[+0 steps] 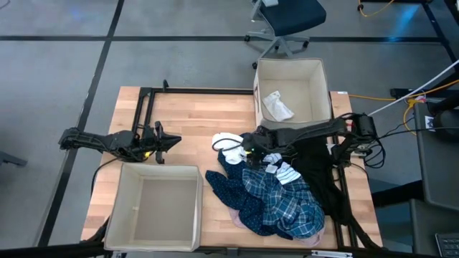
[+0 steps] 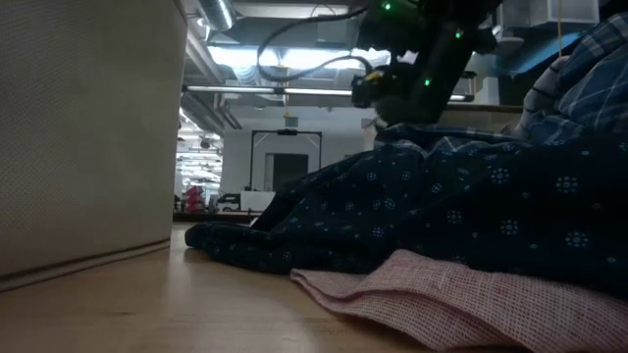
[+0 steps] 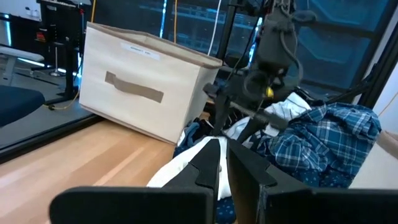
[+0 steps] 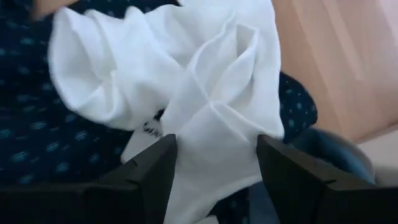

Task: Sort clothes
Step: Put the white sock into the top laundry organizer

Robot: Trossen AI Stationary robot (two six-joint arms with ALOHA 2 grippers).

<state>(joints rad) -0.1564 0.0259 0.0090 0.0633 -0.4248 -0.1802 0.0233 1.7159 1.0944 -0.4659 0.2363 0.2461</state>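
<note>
Next, my right gripper grabs the white garment by its raised fold (image 4: 214,143), to sort the garment into the fabric box.
A heap of clothes lies at the table's near right: navy white-dotted (image 1: 231,188), blue plaid shirt (image 1: 287,208), white with black stripes (image 1: 287,172), black (image 1: 317,175), and pale pink (image 2: 471,304) under the heap's near edge. A white garment (image 1: 228,145) lies at the heap's far left end. My right gripper (image 1: 242,152) is open just above it, pointing down, and the white cloth (image 4: 205,93) bulges up between its fingers. My left gripper (image 1: 171,141) is shut and empty over the table's left part. My right gripper comes at the white garment from above with one finger (image 4: 155,171) on each side of a raised fold (image 4: 214,143). I cannot tell whether the fingers touch the cloth. The garment lies on the navy dotted piece and the table.
One beige fabric box (image 1: 154,236) stands open at the near left. A second one (image 1: 315,72) stands at the far right with a white piece (image 1: 277,106) inside. Bare wood lies between the boxes and in front of my left gripper. An office chair (image 1: 287,21) stands beyond the table.
</note>
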